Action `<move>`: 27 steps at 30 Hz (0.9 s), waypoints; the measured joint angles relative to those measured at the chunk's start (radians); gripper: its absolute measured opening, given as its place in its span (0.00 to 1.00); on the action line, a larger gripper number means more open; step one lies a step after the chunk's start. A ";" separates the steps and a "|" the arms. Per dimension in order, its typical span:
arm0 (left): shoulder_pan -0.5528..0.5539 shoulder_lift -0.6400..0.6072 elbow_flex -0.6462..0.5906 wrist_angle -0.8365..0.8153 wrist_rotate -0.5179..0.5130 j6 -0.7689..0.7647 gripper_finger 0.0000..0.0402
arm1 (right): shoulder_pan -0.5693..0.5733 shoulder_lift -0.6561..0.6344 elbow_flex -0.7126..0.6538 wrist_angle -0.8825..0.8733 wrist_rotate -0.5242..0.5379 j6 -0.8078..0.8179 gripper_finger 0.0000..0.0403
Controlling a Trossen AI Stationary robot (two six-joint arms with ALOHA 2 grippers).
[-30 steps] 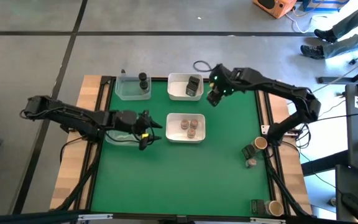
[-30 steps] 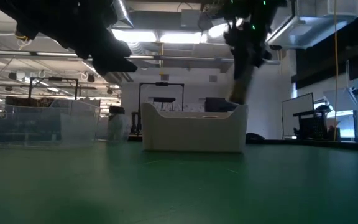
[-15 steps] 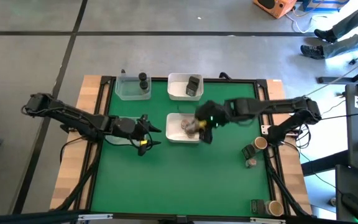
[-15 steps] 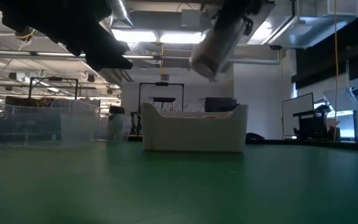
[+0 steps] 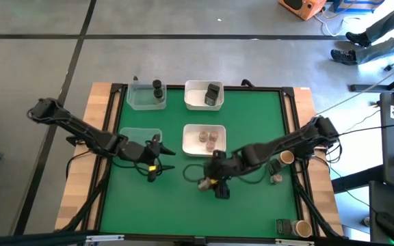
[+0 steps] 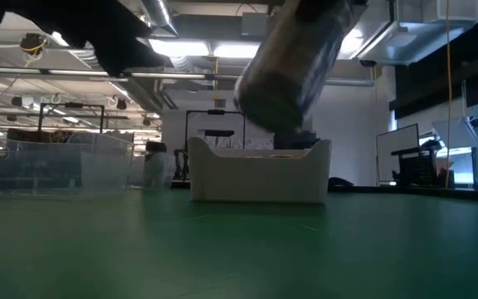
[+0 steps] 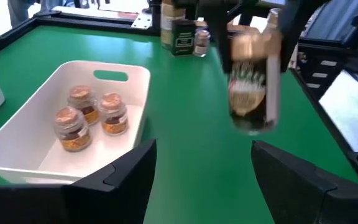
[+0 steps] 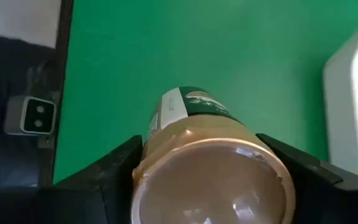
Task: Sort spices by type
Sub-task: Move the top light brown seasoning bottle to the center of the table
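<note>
The tan-topped jar's base [image 8: 191, 92] is still above the green mat in the right wrist view, so it is too early to release and my right gripper needs to lower the jar about 6 cm first.
My right gripper [image 5: 209, 182] hangs over the green mat near the table's front middle, shut on a wide tan-topped jar with a green label [image 7: 250, 81], one of the spices. My left gripper [image 5: 154, 161] stands open and empty to its left, beside a clear tub [image 5: 139, 135]. Three small brownish jars [image 7: 82, 118] stand on their bases in the middle white tray [image 5: 187, 149]. A dark grey tin [image 5: 213, 92] sits in the far white tray [image 5: 192, 98]. Black cylinders [image 5: 157, 89] stand in the far clear tub [image 5: 141, 100]. My right gripper pinches the tan-topped jar between its two fingers, one on each side of its round wall just below the lid [image 8: 166, 155]. The fingers [image 7: 272, 68] come from above, slanting down, and lie along the jar. The jar hangs lid-up, lifted clear of the mat.
More spices stand at the mat's right edge: a tan-topped jar [image 5: 287, 158], a dark tin [image 5: 273, 167] and a small jar [image 5: 277, 179]. Two more [image 5: 293, 227] sit at the near right corner. Bare green mat [image 5: 183, 212] lies toward the front.
My right gripper has swung from beside the far white tray toward the table's near edge, past the middle tray, sinking and turning as it went, with the tan-topped jar in its fingers. My left gripper has drifted toward the near edge, staying open.
</note>
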 joint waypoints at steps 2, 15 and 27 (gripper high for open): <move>-0.018 0.003 0.001 0.001 -0.012 0.000 0.61 | 0.006 0.045 0.027 -0.003 0.000 0.018 0.70; -0.051 0.022 0.001 -0.002 -0.016 -0.004 0.61 | -0.066 0.211 0.104 -0.056 -0.012 0.032 0.73; -0.053 0.022 0.001 -0.002 -0.016 -0.004 0.61 | -0.075 0.212 0.105 -0.043 -0.016 0.005 0.81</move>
